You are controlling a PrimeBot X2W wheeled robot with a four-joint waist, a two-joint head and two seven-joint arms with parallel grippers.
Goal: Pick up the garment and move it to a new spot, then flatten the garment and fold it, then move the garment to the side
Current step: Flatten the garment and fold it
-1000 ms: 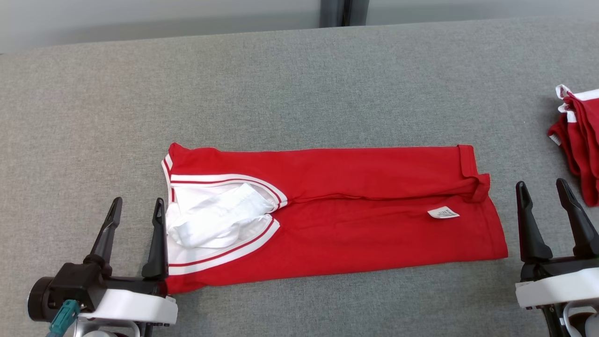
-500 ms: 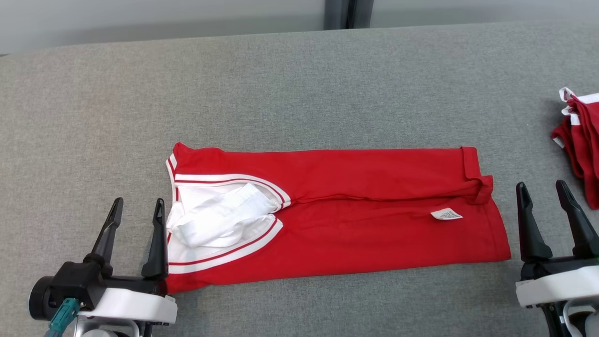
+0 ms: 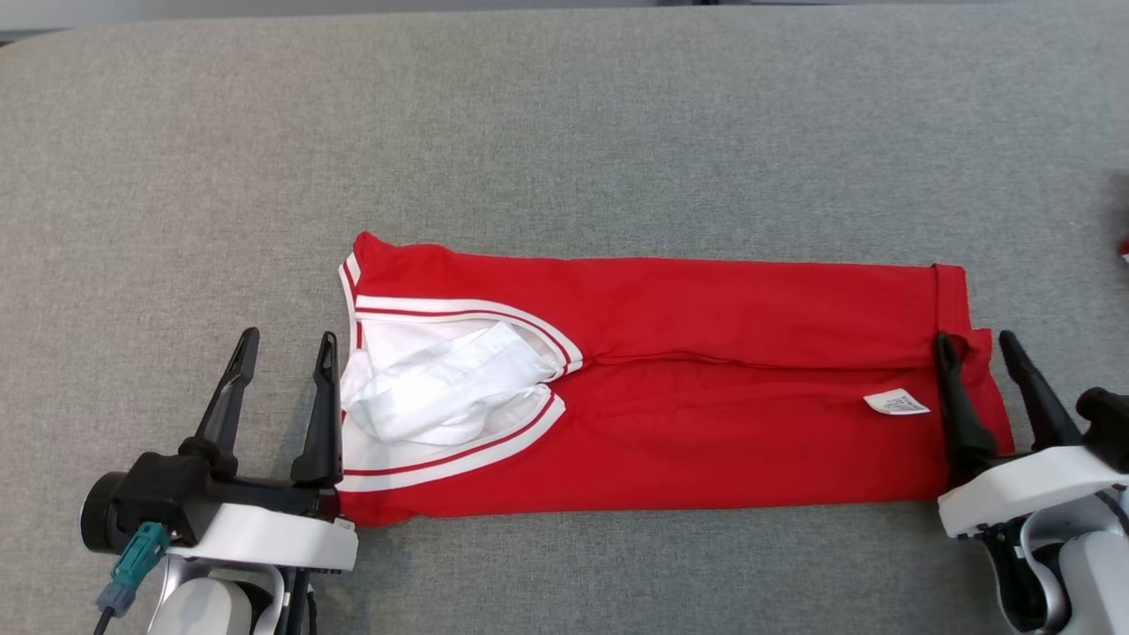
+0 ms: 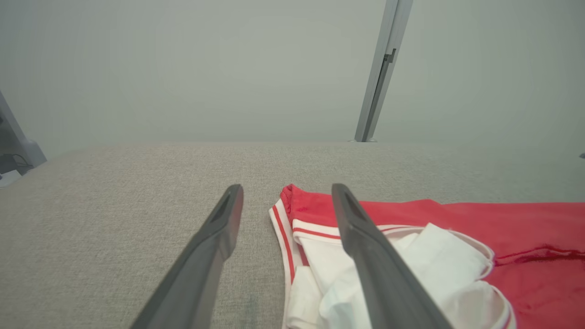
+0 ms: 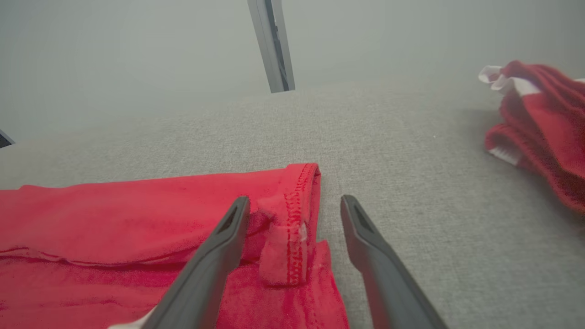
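Note:
I will grab the red jersey [image 3: 720, 423] by its folded hem tab with my right gripper next, to fold the jersey in half.
The garment [image 3: 706, 379] is a red jersey with white-striped trim and a white inner lining, folded into a long strip lying flat across the grey fabric table [image 3: 564, 132]. My left gripper [image 3: 289, 339] stands open at the strip's left end, its right finger beside the neckline. In the left wrist view the left gripper [image 4: 287, 188] frames the collar corner of the garment [image 4: 457, 219]. My right gripper [image 3: 975, 339] is open over the right hem, one finger on each side of the hem's folded tab. The right wrist view shows the right gripper [image 5: 295, 200] straddling that edge of the garment [image 5: 137, 205].
A pile of other red and white garments [image 5: 539, 119] lies on the table to the right; a sliver of that pile [image 3: 1124, 250] shows at the head view's right edge. A white care label [image 3: 895, 403] sits near the hem. A grey post [image 4: 381, 68] rises behind the table.
The head camera has tilted down, shifting the whole picture. My right gripper has moved left from beside the garment to over its right hem. The left gripper keeps its place at the collar.

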